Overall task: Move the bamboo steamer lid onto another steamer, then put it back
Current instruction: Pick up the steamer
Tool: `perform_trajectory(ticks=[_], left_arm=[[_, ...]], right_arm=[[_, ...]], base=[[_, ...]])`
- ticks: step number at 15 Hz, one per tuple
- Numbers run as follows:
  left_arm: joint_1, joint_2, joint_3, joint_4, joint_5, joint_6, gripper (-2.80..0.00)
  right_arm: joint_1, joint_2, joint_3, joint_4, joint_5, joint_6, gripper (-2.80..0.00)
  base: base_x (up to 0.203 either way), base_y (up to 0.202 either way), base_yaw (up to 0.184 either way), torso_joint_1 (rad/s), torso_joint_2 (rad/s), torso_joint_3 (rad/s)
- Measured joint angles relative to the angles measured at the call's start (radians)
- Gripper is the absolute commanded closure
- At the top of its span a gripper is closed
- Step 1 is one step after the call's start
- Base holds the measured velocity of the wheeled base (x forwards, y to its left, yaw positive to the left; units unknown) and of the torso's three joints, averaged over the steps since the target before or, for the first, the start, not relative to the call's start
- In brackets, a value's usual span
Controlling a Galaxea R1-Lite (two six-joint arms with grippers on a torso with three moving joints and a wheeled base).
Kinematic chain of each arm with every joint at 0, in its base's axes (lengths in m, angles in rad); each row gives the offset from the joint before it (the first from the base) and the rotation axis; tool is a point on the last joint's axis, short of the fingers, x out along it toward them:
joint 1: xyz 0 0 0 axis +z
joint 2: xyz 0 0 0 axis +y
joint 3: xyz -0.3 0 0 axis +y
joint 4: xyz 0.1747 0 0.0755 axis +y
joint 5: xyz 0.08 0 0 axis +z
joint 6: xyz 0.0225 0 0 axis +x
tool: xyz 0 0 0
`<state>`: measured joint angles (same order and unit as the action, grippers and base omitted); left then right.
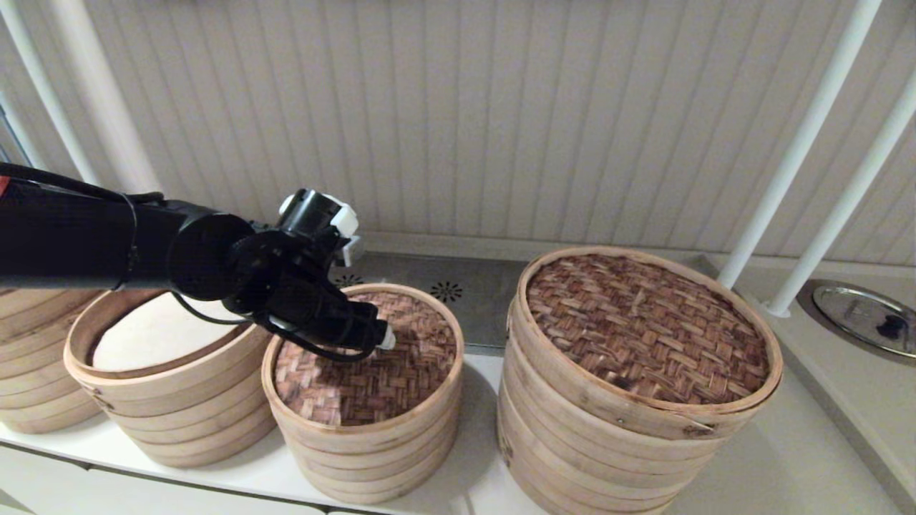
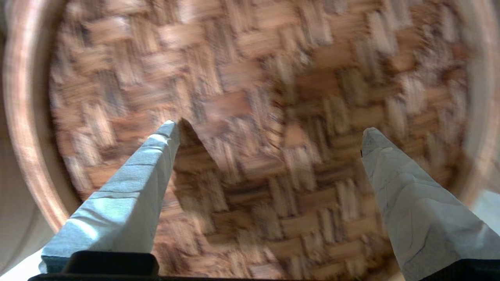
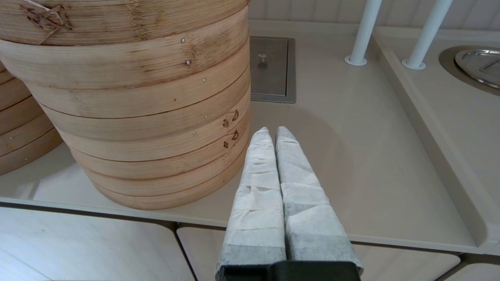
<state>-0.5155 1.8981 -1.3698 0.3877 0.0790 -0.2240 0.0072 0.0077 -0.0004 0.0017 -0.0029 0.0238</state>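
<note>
My left gripper grabs its small central loop next, to move the bamboo steamer lid onto the open white-lined steamer.
The bamboo steamer lid, a pinkish-tan weave in a pale rim, lies on the middle stack. My left gripper hovers just over the lid's left-centre, pointing down at it. In the left wrist view the left gripper is open, its white-wrapped fingers wide apart with only the lid's weave between them. Another steamer, short, with a brown inner rim and white cloth liner, stands uncovered to the left of the lid's stack. My right gripper is shut and parked low at the counter's front edge.
The widest stack with a dark brown woven lid stands at the right; the right wrist view shows its wall. A further stack sits at the far left. White posts and a round metal cover are at the back right.
</note>
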Motion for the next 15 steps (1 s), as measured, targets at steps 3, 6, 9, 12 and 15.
perform_trajectory(ticks=[3,6,9,12,15], left_arm=[[0.0,0.008,-0.013,0.008,0.032,0.005,-2.8],[0.0,0.016,-0.019,0.006,0.056,0.005,-2.8],[-0.004,0.028,-0.019,0.005,0.058,0.005,-2.8],[-0.014,0.034,-0.021,0.006,0.073,0.005,0.0],[-0.022,0.036,-0.022,0.002,0.103,0.005,0.0]], right_arm=[[0.0,0.0,0.0,0.0,0.0,0.0,0.0],[0.0,0.0,0.0,0.0,0.0,-0.001,0.0],[0.0,0.0,-0.001,0.0,0.0,-0.001,0.0],[0.0,0.0,-0.001,0.0,0.0,0.0,0.0],[0.0,0.0,-0.001,0.0,0.0,0.0,0.0]], base=[[0.0,0.0,0.0,0.0,0.0,0.0],[0.0,0.0,0.0,0.0,0.0,0.0],[0.0,0.0,0.0,-0.001,0.02,0.005],[0.0,0.0,0.0,0.0,0.0,0.0],[0.0,0.0,0.0,0.0,0.0,0.0]])
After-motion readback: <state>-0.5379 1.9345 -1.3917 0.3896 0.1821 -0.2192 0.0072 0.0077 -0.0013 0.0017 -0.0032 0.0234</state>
